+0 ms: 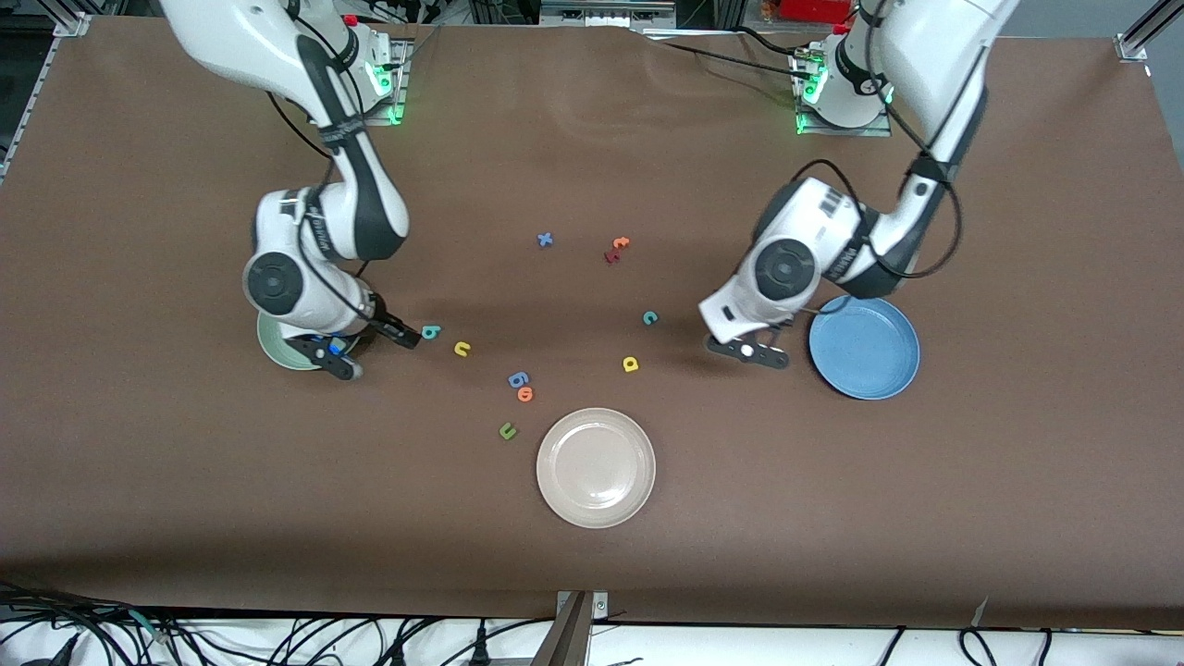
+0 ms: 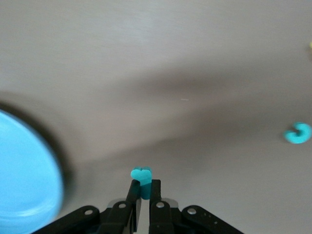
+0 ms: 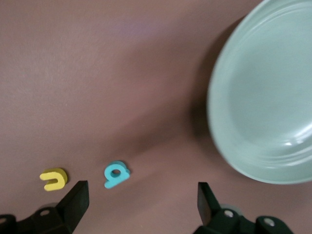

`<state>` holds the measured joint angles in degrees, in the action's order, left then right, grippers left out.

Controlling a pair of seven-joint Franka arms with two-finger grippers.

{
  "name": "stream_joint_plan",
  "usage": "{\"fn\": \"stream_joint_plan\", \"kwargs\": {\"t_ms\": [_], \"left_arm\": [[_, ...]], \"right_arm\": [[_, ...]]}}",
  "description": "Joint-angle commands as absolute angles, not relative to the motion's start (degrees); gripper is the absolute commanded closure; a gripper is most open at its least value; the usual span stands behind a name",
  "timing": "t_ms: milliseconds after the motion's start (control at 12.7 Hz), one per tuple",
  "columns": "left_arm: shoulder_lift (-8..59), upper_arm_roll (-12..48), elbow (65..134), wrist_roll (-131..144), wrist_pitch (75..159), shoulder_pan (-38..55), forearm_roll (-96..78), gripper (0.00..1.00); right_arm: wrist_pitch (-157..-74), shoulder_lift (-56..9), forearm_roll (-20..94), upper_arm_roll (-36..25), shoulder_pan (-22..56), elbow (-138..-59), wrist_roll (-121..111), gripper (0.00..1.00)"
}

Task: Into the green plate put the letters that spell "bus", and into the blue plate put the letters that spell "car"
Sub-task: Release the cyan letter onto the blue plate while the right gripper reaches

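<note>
My right gripper should lower about 5 cm toward the teal "b" before closing on it. My fingers stop short of the "b", so closing now would miss.
My left gripper (image 1: 754, 351) (image 2: 145, 183) is shut on a small teal letter (image 2: 141, 173), over the table just beside the blue plate (image 1: 865, 347) (image 2: 24, 185). The teal "c" (image 1: 650, 318) (image 2: 298, 133) and yellow "a" (image 1: 631, 363) lie on the table toward the middle. My right gripper (image 1: 375, 351) (image 3: 141, 192) is open and holds nothing, low over the table beside the green plate (image 1: 276, 348) (image 3: 263, 97). The teal "b" (image 1: 430, 331) (image 3: 116, 174) lies just off one fingertip, the yellow "u" (image 1: 462, 349) (image 3: 53, 179) beside it. The right arm hides much of the green plate in the front view.
A cream-white plate (image 1: 596, 467) sits nearer the front camera at mid-table. Stray letters: a blue one (image 1: 518, 378), an orange one (image 1: 525, 394) and a green "u" (image 1: 507, 430) near it; a blue "x" (image 1: 545, 240), an orange "t" (image 1: 621, 243) and a dark red one (image 1: 610, 256) farther off.
</note>
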<state>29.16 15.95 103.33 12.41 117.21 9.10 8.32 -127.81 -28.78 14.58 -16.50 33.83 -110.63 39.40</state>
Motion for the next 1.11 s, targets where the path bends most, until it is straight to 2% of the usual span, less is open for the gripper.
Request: {"fn": "stream_joint_plan", "kwargs": {"t_ms": [0, 316, 711, 790, 869, 948, 1027], "left_arm": [[29.8, 16.3, 102.0, 3.5, 115.4, 4.4, 6.9, 1.00], [29.9, 15.9, 102.0, -7.5, 114.0, -2.3, 7.3, 1.00], [31.5, 15.5, 102.2, -13.3, 113.9, -6.1, 7.4, 1.00], [31.6, 14.9, 102.2, -13.3, 114.0, -6.1, 7.4, 0.96], [31.6, 14.9, 102.2, -13.3, 114.0, -6.1, 7.4, 0.84], [31.6, 14.9, 102.1, -13.5, 114.0, -6.1, 7.4, 0.34], [31.5, 14.9, 102.1, -13.7, 114.0, -6.1, 7.4, 0.00]], "right_arm": [[-130.8, -31.3, 15.6, -16.9, 35.3, -110.9, 39.7, 0.01], [-135.2, -33.3, 15.6, -16.8, 36.9, -112.4, 39.8, 0.02], [-137.1, -33.4, 16.2, -16.0, 37.3, -113.0, 39.8, 0.04], [-137.1, -33.4, 16.2, -16.0, 37.3, -113.0, 39.8, 0.05], [-137.1, -33.5, 16.2, -15.9, 37.3, -113.0, 39.8, 0.08], [-137.2, -33.5, 16.2, -15.9, 37.3, -113.0, 39.8, 0.10], [-137.2, -33.6, 16.2, -15.9, 37.4, -113.0, 39.8, 0.10]]}}
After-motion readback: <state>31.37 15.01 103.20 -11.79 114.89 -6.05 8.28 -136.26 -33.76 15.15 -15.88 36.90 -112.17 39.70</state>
